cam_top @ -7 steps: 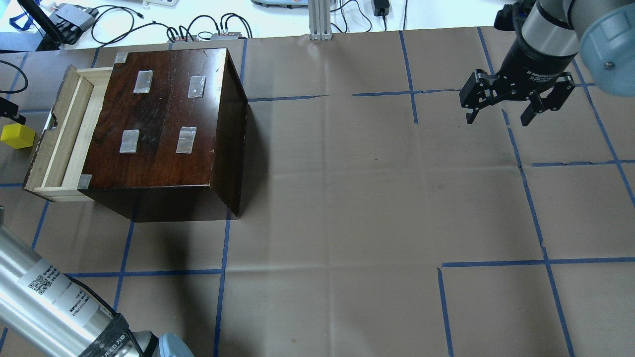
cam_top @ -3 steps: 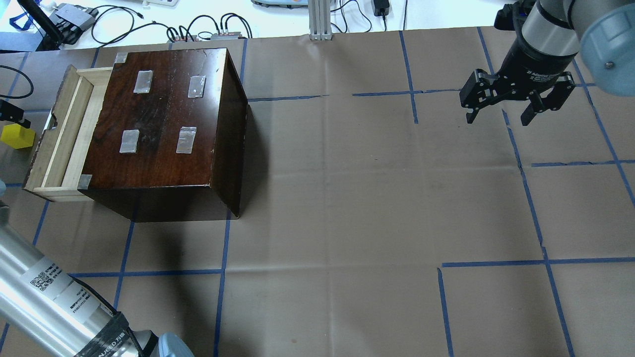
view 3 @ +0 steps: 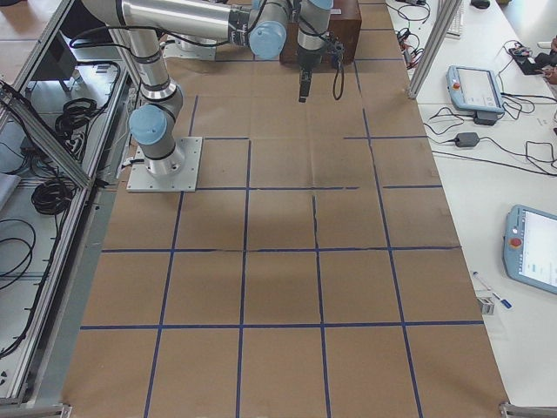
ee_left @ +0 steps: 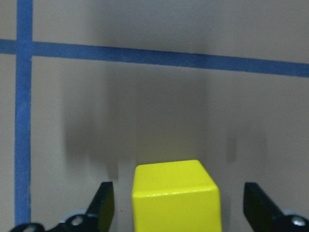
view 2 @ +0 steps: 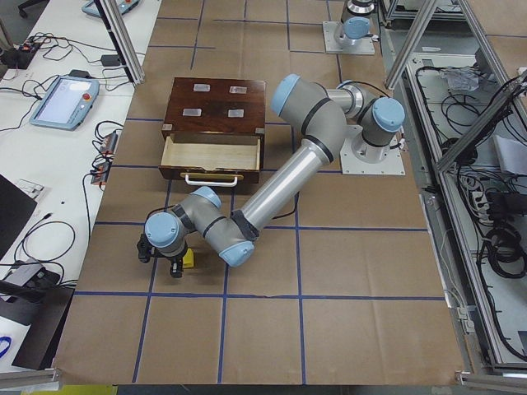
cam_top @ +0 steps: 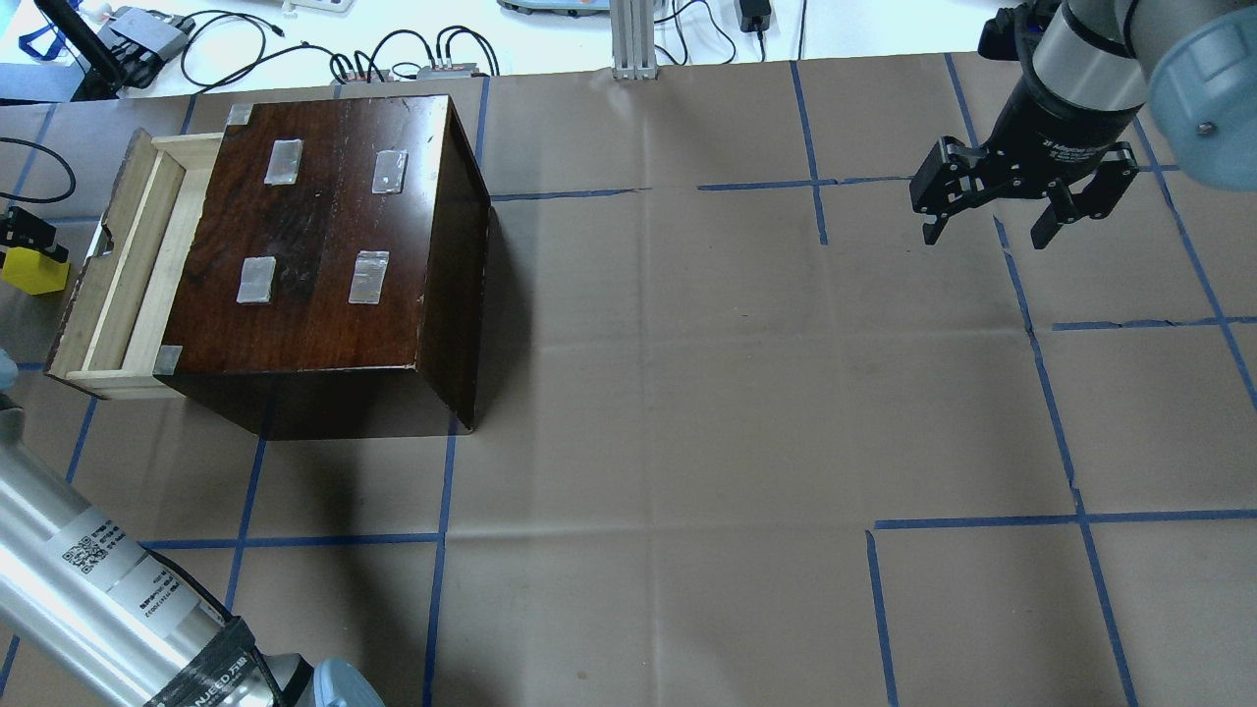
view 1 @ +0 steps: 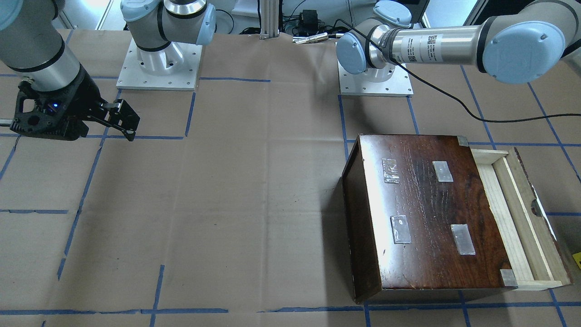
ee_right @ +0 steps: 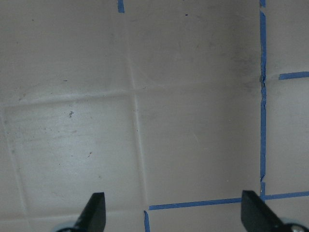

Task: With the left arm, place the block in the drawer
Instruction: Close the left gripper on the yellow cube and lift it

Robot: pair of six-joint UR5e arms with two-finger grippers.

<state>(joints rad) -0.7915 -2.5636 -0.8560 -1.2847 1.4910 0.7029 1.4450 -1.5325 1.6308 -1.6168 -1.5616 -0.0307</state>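
My left gripper should next grab the yellow block's opposite sides to put it in the open drawer (view 1: 520, 218).
The block (ee_left: 176, 195) is a small yellow cube on the brown paper, left of the open drawer (cam_top: 118, 265) in the overhead view (cam_top: 34, 275). My left gripper (ee_left: 181, 210) is open and low over the block. Its fingers (ee_left: 104, 203) stand on either side of the cube with a gap on each side. The drawer of pale wood is pulled out of the dark cabinet (cam_top: 314, 236) and looks empty. My right gripper (cam_top: 987, 231) is open and empty, far off at the table's other end.
The left arm's silver link (cam_top: 88, 589) crosses the near left corner. Cables and boxes (cam_top: 393, 59) lie along the far edge behind the cabinet. Blue tape lines (cam_top: 442, 540) mark the paper.
My left gripper has come down toward the block, and its black part now covers the cube's top edge in the overhead view. The right arm has not moved.
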